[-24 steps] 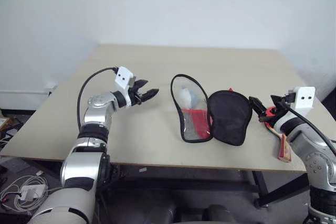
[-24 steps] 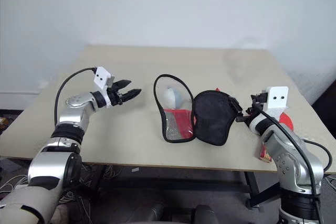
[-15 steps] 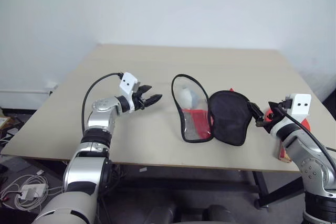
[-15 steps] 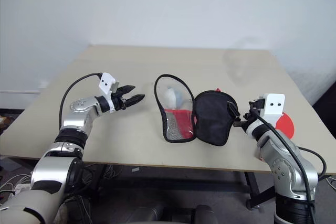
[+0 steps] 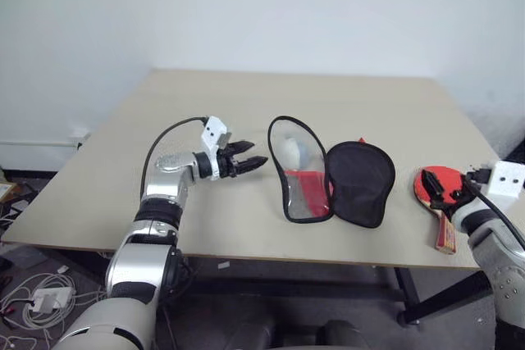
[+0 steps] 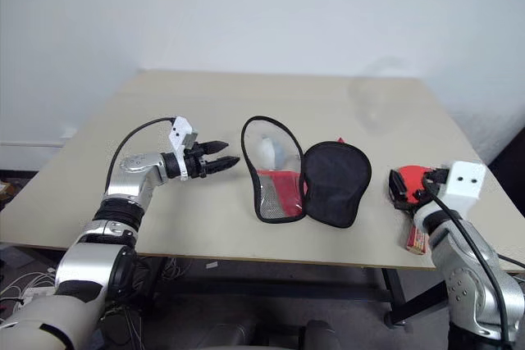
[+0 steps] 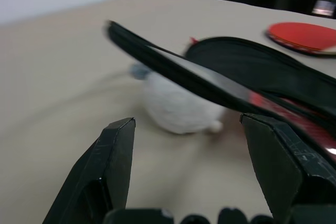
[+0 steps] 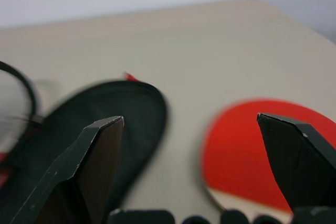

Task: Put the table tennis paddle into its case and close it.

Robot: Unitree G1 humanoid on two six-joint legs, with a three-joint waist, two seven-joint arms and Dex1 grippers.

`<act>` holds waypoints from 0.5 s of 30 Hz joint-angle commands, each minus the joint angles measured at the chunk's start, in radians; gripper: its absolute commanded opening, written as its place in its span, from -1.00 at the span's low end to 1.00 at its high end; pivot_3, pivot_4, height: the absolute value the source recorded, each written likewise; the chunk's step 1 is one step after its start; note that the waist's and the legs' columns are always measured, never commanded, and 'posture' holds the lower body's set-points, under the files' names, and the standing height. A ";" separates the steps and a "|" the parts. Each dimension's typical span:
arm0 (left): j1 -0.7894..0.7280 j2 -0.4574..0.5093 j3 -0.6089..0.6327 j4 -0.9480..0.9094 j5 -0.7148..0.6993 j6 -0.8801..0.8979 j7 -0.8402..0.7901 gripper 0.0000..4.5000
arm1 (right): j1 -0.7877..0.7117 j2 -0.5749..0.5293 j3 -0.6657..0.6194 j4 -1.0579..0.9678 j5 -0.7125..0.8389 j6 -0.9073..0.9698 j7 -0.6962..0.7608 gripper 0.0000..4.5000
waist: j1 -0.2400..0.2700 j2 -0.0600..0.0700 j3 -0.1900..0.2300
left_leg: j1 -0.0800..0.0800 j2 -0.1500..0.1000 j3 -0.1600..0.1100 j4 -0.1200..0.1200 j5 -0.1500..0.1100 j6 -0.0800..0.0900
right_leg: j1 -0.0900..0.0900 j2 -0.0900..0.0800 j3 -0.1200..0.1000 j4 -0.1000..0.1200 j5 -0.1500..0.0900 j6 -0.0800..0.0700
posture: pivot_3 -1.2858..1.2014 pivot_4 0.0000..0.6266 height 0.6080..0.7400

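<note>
My right gripper should next take hold of the paddle by its handle (image 5: 445, 235). Then it can slide the paddle into the table tennis paddle's case (image 5: 361, 182).
The case lies open in the middle of the table, with its clear half (image 5: 297, 171) on the left and its black half (image 5: 359, 183) on the right. A whitish ball (image 7: 177, 109) and a red insert (image 5: 307, 188) show through the clear half. The table tennis paddle (image 5: 438, 181) lies red face up near the right edge, its handle (image 5: 445, 234) pointing toward me. My left gripper (image 5: 256, 154) is open, just left of the clear half's rim, with nothing between its fingers. My right gripper (image 6: 399, 189) is open, low over the paddle's blade, and holds nothing.
The beige table (image 5: 246, 104) ends close to the paddle on the right and just below the case at the front. Cables and a white adapter (image 5: 39, 301) lie on the floor at the left. A white wall stands behind.
My left gripper has moved right, closer to the case's clear half. My right gripper has pulled away from the black half, back to the right over the paddle.
</note>
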 commanded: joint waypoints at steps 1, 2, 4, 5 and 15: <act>-0.068 0.004 -0.003 0.007 0.000 -0.005 -0.031 0.51 | -0.008 -0.017 -0.046 -0.019 0.000 0.059 -0.031 0.96 | -0.001 0.000 0.000 | 0.000 0.000 0.000 0.000 0.000 0.000 | 0.000 0.000 0.000 0.000 0.000 0.000 | 0.03 -1.00 1.00; -0.070 0.003 -0.006 0.020 0.008 -0.017 -0.030 0.51 | -0.004 -0.020 -0.052 -0.013 -0.003 0.077 -0.035 0.96 | -0.001 0.000 0.000 | 0.000 0.000 0.000 0.000 0.000 0.000 | 0.000 0.000 0.000 0.000 0.000 0.000 | 0.03 -1.00 1.00; -0.076 0.001 -0.007 0.033 0.012 -0.019 -0.038 0.51 | -0.007 -0.016 -0.074 -0.006 -0.003 0.120 -0.057 0.96 | 0.000 0.000 0.000 | 0.000 0.000 0.000 0.000 0.000 0.000 | 0.000 0.000 0.000 0.000 0.000 0.000 | 0.03 -1.00 1.00; -0.080 0.001 -0.005 0.030 0.004 -0.003 -0.056 0.51 | -0.012 -0.013 -0.083 -0.005 0.002 0.141 -0.064 0.96 | 0.000 0.000 0.000 | 0.000 0.000 0.000 0.000 0.000 0.000 | 0.000 0.000 0.000 0.000 0.000 0.000 | 0.03 -1.00 1.00; -0.090 0.005 -0.015 0.024 0.004 0.013 -0.119 0.51 | -0.088 0.015 -0.151 0.064 0.049 0.319 -0.085 0.96 | 0.001 0.000 0.000 | 0.000 0.000 0.000 0.000 0.000 0.000 | 0.001 -0.001 0.000 0.000 0.000 0.000 | 0.03 -1.00 1.00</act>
